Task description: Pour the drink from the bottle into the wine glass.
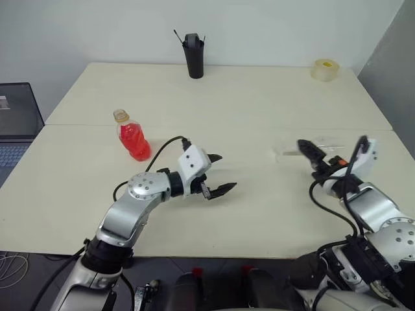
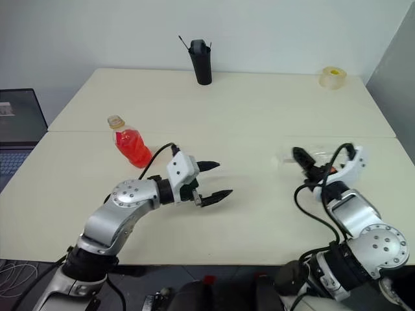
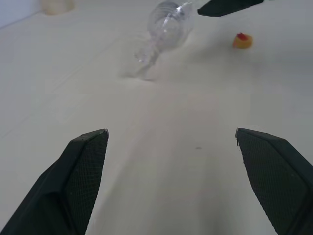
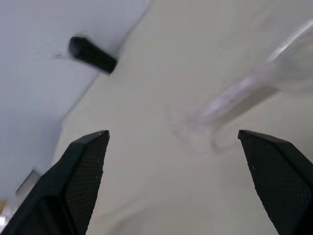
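The wine glass is lying on its side and has a wide round bowl (image 4: pixel 296 61), so my right gripper should grab its thin stem (image 4: pixel 232 100) next.
The bottle (image 1: pixel 133 140) stands upright at the left of the table, with the red drink (image 1: pixel 135 144) in its rounded body. A small yellow-red cap (image 3: pixel 242 40) lies loose on the table. The wine glass (image 1: pixel 288 153) lies on its side at the right; in the left wrist view the wine glass (image 3: pixel 164 28) is ahead of the fingers. My left gripper (image 1: pixel 227 172) hovers open to the right of the bottle and points toward the glass, holding nothing. My right gripper (image 1: pixel 334 148) is open just at the glass, whose stem and foot (image 4: pixel 230 100) lie between and ahead of its fingers.
A tall black cup (image 1: pixel 193 57) stands at the table's far edge. A roll of tape (image 1: pixel 324 69) sits at the far right corner. A laptop (image 1: pixel 16 123) is off the table's left side. The table (image 1: pixel 227 97) is two cream tops joined by a seam.
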`<action>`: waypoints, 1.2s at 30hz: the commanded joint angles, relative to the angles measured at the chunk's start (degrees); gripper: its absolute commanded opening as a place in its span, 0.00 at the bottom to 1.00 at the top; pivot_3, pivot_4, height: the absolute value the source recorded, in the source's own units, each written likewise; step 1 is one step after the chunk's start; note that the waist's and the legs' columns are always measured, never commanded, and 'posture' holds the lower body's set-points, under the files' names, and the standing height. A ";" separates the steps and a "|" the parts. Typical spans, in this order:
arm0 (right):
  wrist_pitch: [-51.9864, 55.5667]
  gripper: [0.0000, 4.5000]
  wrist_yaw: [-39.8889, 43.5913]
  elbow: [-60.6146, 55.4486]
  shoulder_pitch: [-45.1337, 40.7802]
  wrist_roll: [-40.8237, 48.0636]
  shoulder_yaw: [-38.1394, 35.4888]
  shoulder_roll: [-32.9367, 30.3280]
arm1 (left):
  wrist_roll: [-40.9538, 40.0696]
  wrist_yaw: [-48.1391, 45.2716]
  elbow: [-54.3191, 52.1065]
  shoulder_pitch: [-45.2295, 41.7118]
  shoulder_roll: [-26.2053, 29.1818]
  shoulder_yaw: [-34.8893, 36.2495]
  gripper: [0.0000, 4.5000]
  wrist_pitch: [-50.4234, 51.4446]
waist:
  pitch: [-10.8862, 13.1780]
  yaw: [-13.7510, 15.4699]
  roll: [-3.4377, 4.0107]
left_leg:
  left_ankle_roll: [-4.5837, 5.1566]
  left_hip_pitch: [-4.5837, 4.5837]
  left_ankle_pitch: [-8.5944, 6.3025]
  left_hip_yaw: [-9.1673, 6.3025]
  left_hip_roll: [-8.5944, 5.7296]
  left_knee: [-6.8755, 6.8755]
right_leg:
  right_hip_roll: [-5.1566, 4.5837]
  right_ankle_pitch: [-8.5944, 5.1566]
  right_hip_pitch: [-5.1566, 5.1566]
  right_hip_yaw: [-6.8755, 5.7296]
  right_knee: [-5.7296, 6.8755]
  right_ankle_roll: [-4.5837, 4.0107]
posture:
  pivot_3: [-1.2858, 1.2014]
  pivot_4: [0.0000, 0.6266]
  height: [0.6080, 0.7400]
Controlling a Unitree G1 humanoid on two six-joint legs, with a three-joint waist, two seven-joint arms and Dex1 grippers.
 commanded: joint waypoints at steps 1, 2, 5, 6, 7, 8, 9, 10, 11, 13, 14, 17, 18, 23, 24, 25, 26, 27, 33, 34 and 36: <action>0.46 1.00 -4.90 3.94 -7.04 -0.41 -8.99 4.71 | 1.38 -1.33 1.49 -1.03 -1.11 -0.77 1.00 -3.17 | -0.01 -0.09 0.02 | 0.01 0.02 -0.01 0.01 0.01 -0.02 | 0.01 0.00 0.00 0.02 0.00 0.00 | 0.52 0.24 1.00; 0.46 1.00 -5.38 5.22 -7.77 -0.30 -10.21 4.80 | 1.58 -1.59 1.96 -0.89 -1.28 -0.66 1.00 -3.70 | -0.01 -0.10 0.02 | 0.01 0.03 -0.01 0.03 0.01 -0.06 | 0.03 -0.01 0.00 0.04 0.00 -0.01 | 0.52 0.24 1.00; 0.08 1.00 -6.39 10.44 -9.97 -0.24 -12.36 4.52 | 2.19 -1.99 2.86 -0.78 -1.80 -0.66 1.00 -4.87 | 0.00 -0.10 0.09 | 0.06 0.05 -0.03 0.03 0.03 -0.09 | 0.06 -0.03 0.00 0.05 0.02 -0.05 | 0.52 0.24 1.00; 0.16 1.00 -6.66 11.70 -10.74 -0.04 -12.64 4.41 | 2.42 -2.04 3.02 -0.79 -1.87 -0.67 1.00 -5.29 | -0.01 -0.10 0.14 | 0.12 0.05 -0.07 0.04 0.04 -0.09 | 0.04 -0.03 0.00 0.07 0.03 -0.05 | 0.52 0.24 1.00; 0.31 1.00 -7.00 12.40 -11.48 0.75 -12.95 4.49 | 2.69 -1.96 3.08 -0.69 -1.91 -0.57 1.00 -5.63 | -0.03 -0.10 0.18 | 0.13 0.06 -0.07 0.07 0.04 -0.07 | 0.04 -0.03 0.00 0.09 0.05 -0.05 | 0.52 0.24 1.00; 0.39 1.00 -7.38 12.67 -11.89 1.66 -12.94 4.75 | 2.84 -2.05 3.34 -0.71 -1.85 -0.27 1.00 -5.90 | -0.03 -0.09 0.20 | 0.13 0.06 -0.07 0.08 0.03 -0.07 | 0.03 -0.03 0.00 0.09 0.05 -0.05 | 0.52 0.24 1.00; 0.45 1.00 -7.73 12.41 -12.11 2.09 -12.77 5.16 | 2.84 -2.24 3.82 -0.88 -1.75 0.14 1.00 -6.09 | -0.03 -0.07 0.21 | 0.13 0.06 -0.07 0.08 0.03 -0.07 | 0.03 -0.03 0.00 0.09 0.05 -0.05 | 0.52 0.24 1.00; 0.46 1.00 -8.09 12.17 -12.19 2.40 -12.67 5.44 | 2.82 -2.41 4.18 -1.00 -1.70 0.43 1.00 -6.22 | -0.04 -0.02 0.22 | 0.13 0.06 -0.07 0.06 0.04 -0.07 | 0.03 -0.03 0.00 0.08 0.06 -0.05 | 0.52 0.24 1.00; 0.31 1.00 -8.33 12.07 -12.26 2.19 -12.64 5.84 | 2.76 -2.44 4.39 -1.08 -1.69 0.69 1.00 -6.25 | -0.04 -0.01 0.22 | 0.13 0.06 -0.07 0.04 0.04 -0.08 | 0.03 -0.03 0.00 0.06 0.05 -0.05 | 0.52 0.24 1.00; -2.02 1.00 -9.01 13.49 -11.88 2.00 -11.50 6.76 | 2.77 -2.24 4.70 -1.23 -1.97 0.82 1.00 -6.28 | -0.04 0.00 0.22 | 0.13 0.05 -0.07 0.05 0.04 -0.08 | 0.02 -0.03 0.00 0.07 0.03 -0.05 | 0.52 0.24 1.00; -3.44 1.00 -9.36 14.65 -11.79 2.08 -11.02 7.22 | 2.84 -2.13 4.75 -1.30 -2.17 0.73 1.00 -6.22 | -0.04 -0.01 0.22 | 0.13 0.04 -0.07 0.05 0.03 -0.07 | 0.01 -0.03 0.00 0.07 0.03 -0.04 | 0.52 0.24 1.00; -7.41 1.00 -9.59 17.77 -10.64 2.62 -8.18 7.56 | 3.07 -2.10 4.74 -1.48 -2.43 0.63 1.00 -6.05 | -0.03 -0.03 0.22 | 0.14 0.04 -0.08 0.06 0.03 -0.07 | 0.02 -0.03 0.00 0.07 0.03 -0.04 | 0.52 0.24 1.00; -8.73 1.00 -9.60 18.89 -10.26 3.00 -7.18 7.34 | 3.16 -2.10 4.68 -1.50 -2.40 0.71 1.00 -6.00 | -0.03 -0.03 0.22 | 0.14 0.04 -0.08 0.05 0.03 -0.07 | 0.03 -0.03 0.00 0.07 0.03 -0.04 | 0.52 0.24 1.00; -15.98 1.00 -8.98 26.52 -8.25 5.44 -2.88 5.08 | 3.42 -1.69 3.56 -1.18 -2.24 1.01 1.00 -5.06 | -0.03 -0.06 0.23 | 0.14 0.05 -0.08 0.06 0.05 -0.07 | 0.03 -0.03 0.00 0.07 0.04 -0.04 | 0.52 0.24 1.00; -17.12 1.00 -8.98 27.63 -7.70 5.97 -1.93 4.83 | 3.41 -1.66 3.17 -0.99 -2.14 1.11 1.00 -4.84 | -0.03 -0.07 0.23 | 0.14 0.05 -0.08 0.05 0.04 -0.07 | 0.03 -0.03 0.00 0.06 0.03 -0.04 | 0.52 0.24 1.00; -18.19 1.00 -9.16 28.82 -7.29 6.74 -1.27 4.57 | 3.45 -1.58 2.84 -0.86 -2.04 1.19 1.00 -4.63 | -0.03 -0.07 0.24 | 0.14 0.05 -0.07 0.06 0.05 -0.08 | 0.03 -0.03 0.00 0.07 0.03 -0.04 | 0.52 0.24 1.00; -19.10 1.00 -9.39 29.86 -6.90 7.54 -0.60 4.39 | 3.45 -1.54 2.53 -0.70 -1.88 1.34 1.00 -4.46 | -0.03 -0.07 0.23 | 0.14 0.05 -0.08 0.06 0.05 -0.08 | 0.03 -0.03 0.00 0.07 0.03 -0.04 | 0.52 0.24 1.00; -19.90 1.00 -9.57 30.94 -6.45 8.22 0.22 4.04 | 3.47 -1.46 2.29 -0.59 -1.77 1.45 1.00 -4.26 | -0.03 -0.06 0.24 | 0.13 0.05 -0.07 0.06 0.05 -0.08 | 0.03 -0.03 0.00 0.07 0.02 -0.04 | 0.52 0.24 1.00; -24.74 1.00 -10.94 35.39 -3.66 12.80 4.84 2.70 | 3.35 -0.86 0.11 0.44 -0.62 2.35 1.00 -2.63 | -0.01 -0.06 0.25 | 0.13 0.04 -0.07 0.06 0.07 -0.08 | 0.03 -0.03 0.00 0.07 0.01 -0.04 | 0.52 0.24 1.00; -25.10 1.00 -11.47 35.49 -3.08 13.85 5.28 2.65 | 3.28 -0.67 -0.27 0.63 -0.41 2.48 1.00 -2.34 | -0.02 -0.06 0.25 | 0.13 0.05 -0.08 0.06 0.07 -0.08 | 0.02 -0.03 0.00 0.07 0.02 -0.04 | 0.52 0.24 1.00; -26.21 1.00 -12.31 35.60 -1.80 15.84 6.47 2.53 | 3.14 -0.39 -0.86 0.95 -0.08 2.78 1.00 -1.82 | -0.02 -0.05 0.25 | 0.14 0.04 -0.08 0.06 0.07 -0.08 | 0.02 -0.03 0.00 0.08 0.01 -0.04 | 0.52 0.24 1.00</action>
